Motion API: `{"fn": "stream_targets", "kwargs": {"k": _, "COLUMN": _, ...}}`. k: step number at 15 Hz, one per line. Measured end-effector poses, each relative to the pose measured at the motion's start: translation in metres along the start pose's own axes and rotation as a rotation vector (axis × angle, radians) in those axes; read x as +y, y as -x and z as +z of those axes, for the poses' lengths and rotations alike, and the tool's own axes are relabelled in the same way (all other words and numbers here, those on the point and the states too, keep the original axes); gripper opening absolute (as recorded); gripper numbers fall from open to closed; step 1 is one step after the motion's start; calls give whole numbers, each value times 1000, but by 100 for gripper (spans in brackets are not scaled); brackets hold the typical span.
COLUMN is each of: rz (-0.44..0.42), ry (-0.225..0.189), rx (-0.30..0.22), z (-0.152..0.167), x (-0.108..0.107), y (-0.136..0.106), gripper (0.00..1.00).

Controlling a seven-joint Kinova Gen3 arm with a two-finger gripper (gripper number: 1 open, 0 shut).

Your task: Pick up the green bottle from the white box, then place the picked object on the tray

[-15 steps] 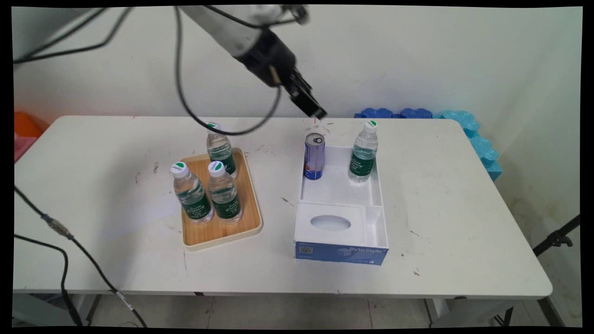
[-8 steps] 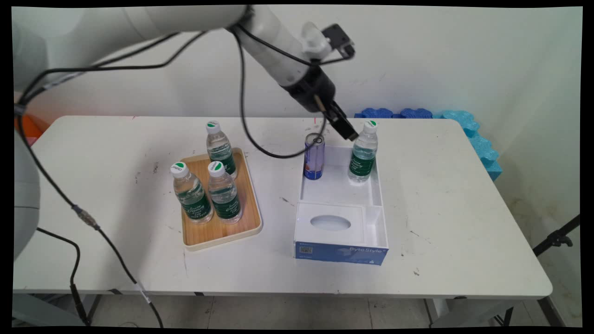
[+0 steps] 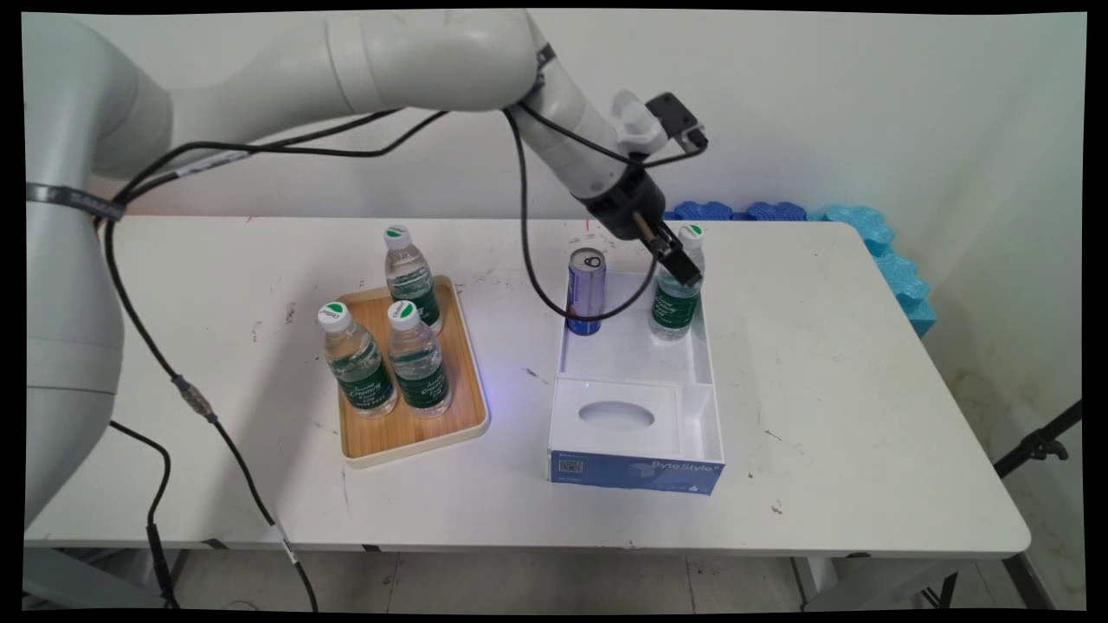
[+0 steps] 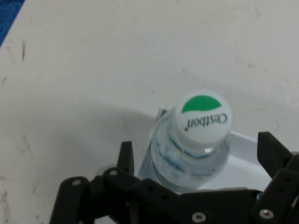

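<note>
My gripper grabs the clear water bottle by its shoulder [image 3: 672, 285] next, to set it with the other bottles on the wooden tray.
A clear water bottle [image 3: 676, 298] with a green label and a white-and-green cap stands in the far right corner of a white box [image 3: 630, 348]. My gripper [image 3: 684, 266] reaches down from the upper left and sits at the bottle's neck, just below the cap. In the hand view the bottle [image 4: 191, 149] stands between the two black fingers [image 4: 125, 157], which are spread apart on either side without touching it. The gripper is open. A blue drink can [image 3: 586, 292] stands upright in the box's far left corner.
A wooden tray [image 3: 466, 414] to the left carries three more water bottles [image 3: 419, 359]. The box's near part has a blue front and a panel with an oval hole [image 3: 616, 416]. Blue foam pieces [image 3: 870, 232] lie at the table's far right corner.
The gripper has come down and to the right, from above and behind the can to the neck of the bottle in the box. The bottle and can have not moved.
</note>
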Motion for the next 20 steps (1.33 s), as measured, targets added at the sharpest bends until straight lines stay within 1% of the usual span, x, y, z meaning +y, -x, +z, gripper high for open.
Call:
{"fn": "stream_targets", "kwargs": {"k": 4, "rz": -10, "ry": 2, "rx": 1, "z": 24, "x": 0, "y": -2, "gripper": 100}}
{"fn": "stream_targets", "kwargs": {"k": 8, "rz": -11, "ry": 5, "rx": 1, "z": 35, "x": 0, "y": -4, "gripper": 100}}
{"fn": "stream_targets", "kwargs": {"k": 9, "rz": -10, "ry": 6, "rx": 2, "z": 37, "x": 0, "y": -4, "gripper": 0}}
{"fn": "stream_targets", "kwargs": {"k": 12, "rz": -1, "ry": 11, "rx": 5, "z": 40, "x": 1, "y": -6, "gripper": 0}}
{"fn": "stream_targets", "kwargs": {"k": 15, "rz": 15, "ry": 13, "rx": 9, "z": 32, "x": 2, "y": -8, "gripper": 0}}
{"fn": "stream_targets", "kwargs": {"k": 17, "rz": 34, "ry": 14, "rx": 15, "z": 17, "x": 4, "y": -12, "gripper": 0}}
{"fn": "stream_targets", "kwargs": {"k": 20, "rz": 63, "ry": 16, "rx": 33, "z": -20, "x": 7, "y": -17, "gripper": 0}}
